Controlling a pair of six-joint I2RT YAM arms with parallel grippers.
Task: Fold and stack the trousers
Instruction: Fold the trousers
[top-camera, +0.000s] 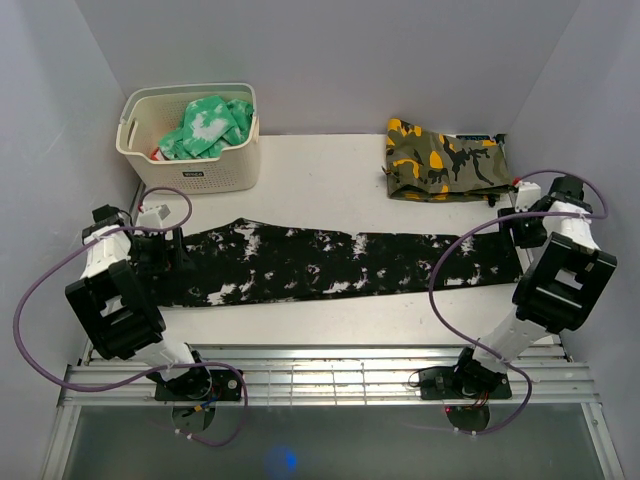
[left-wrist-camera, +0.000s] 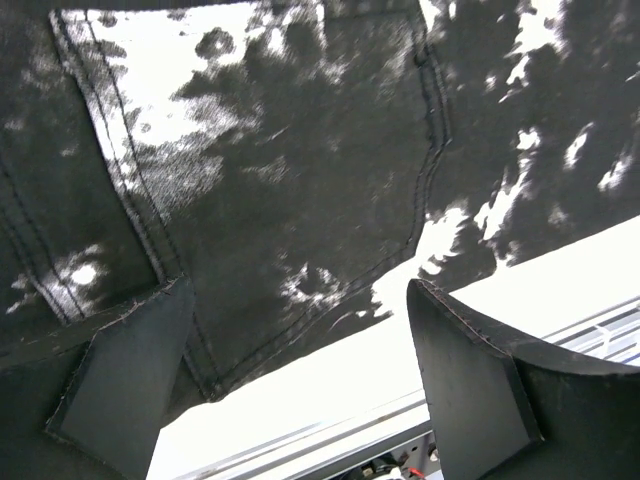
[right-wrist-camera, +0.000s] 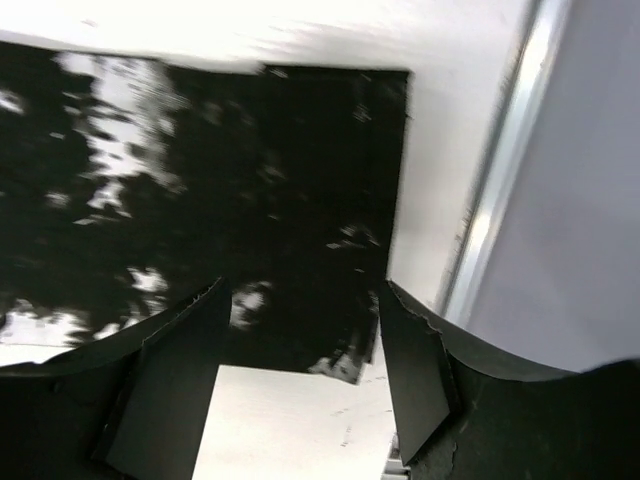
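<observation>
My right gripper grabs the black trousers (top-camera: 340, 262) by the square leg hem (top-camera: 514, 262) next, to fold the legs over toward the pocket end.
The black trousers (top-camera: 340, 262) with white speckles lie flat across the table, stretched from left to right. My left gripper (top-camera: 160, 240) hovers open over their left end, where a back pocket and seams show in the left wrist view (left-wrist-camera: 300, 180). My right gripper (top-camera: 515, 222) hovers open over their right end, whose square leg hem shows in the right wrist view (right-wrist-camera: 300, 200). Neither gripper holds the fabric.
A white basket (top-camera: 190, 170) with a green-and-white garment (top-camera: 208, 125) stands at the back left. A folded camouflage garment (top-camera: 445, 160) lies at the back right. A metal rail (top-camera: 320, 375) runs along the near table edge. Walls close both sides.
</observation>
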